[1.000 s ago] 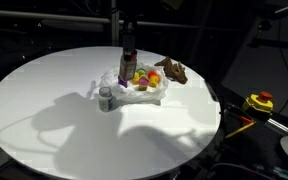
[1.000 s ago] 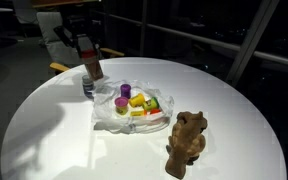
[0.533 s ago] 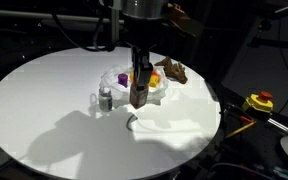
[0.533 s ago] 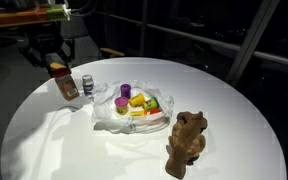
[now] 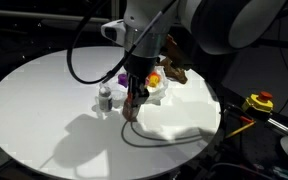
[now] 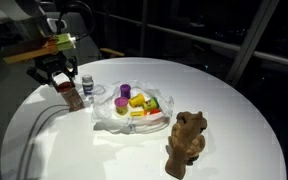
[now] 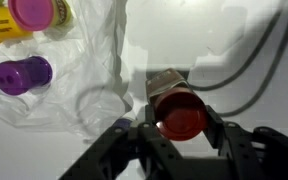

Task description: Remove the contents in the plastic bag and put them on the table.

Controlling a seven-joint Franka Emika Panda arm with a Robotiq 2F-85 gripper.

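The bottom of the red-lidded jar is at the flat, empty table beside the small white bottle (image 6: pixel 87 84), so my gripper opens next.
My gripper (image 7: pixel 179 122) is shut on the red-lidded jar (image 7: pixel 180 112), one finger on each side of its lid. In both exterior views the jar (image 5: pixel 132 108) (image 6: pixel 72 96) hangs low over the table (image 5: pixel 44 110), beside the plastic bag (image 6: pixel 124 118); whether it touches the top I cannot tell. The bag lies spread open with a purple cup-like piece (image 7: pixel 24 75) and yellow and red toy pieces (image 6: pixel 141 103) on it. A small white bottle (image 6: pixel 87 84) stands next to the bag. The brown plush toy (image 6: pixel 187 140) sits on the table apart from the bag.
A dark cable (image 7: pixel 254 55) from the arm loops over the tabletop near the jar. Beyond the table's edge lies a yellow and red device (image 5: pixel 259 102). The table's rim (image 6: pixel 254 110) is close behind the plush toy.
The arm has carried the jar away from above the bag and lowered it towards the tabletop beside the bag. The grip on the jar has stayed the same.
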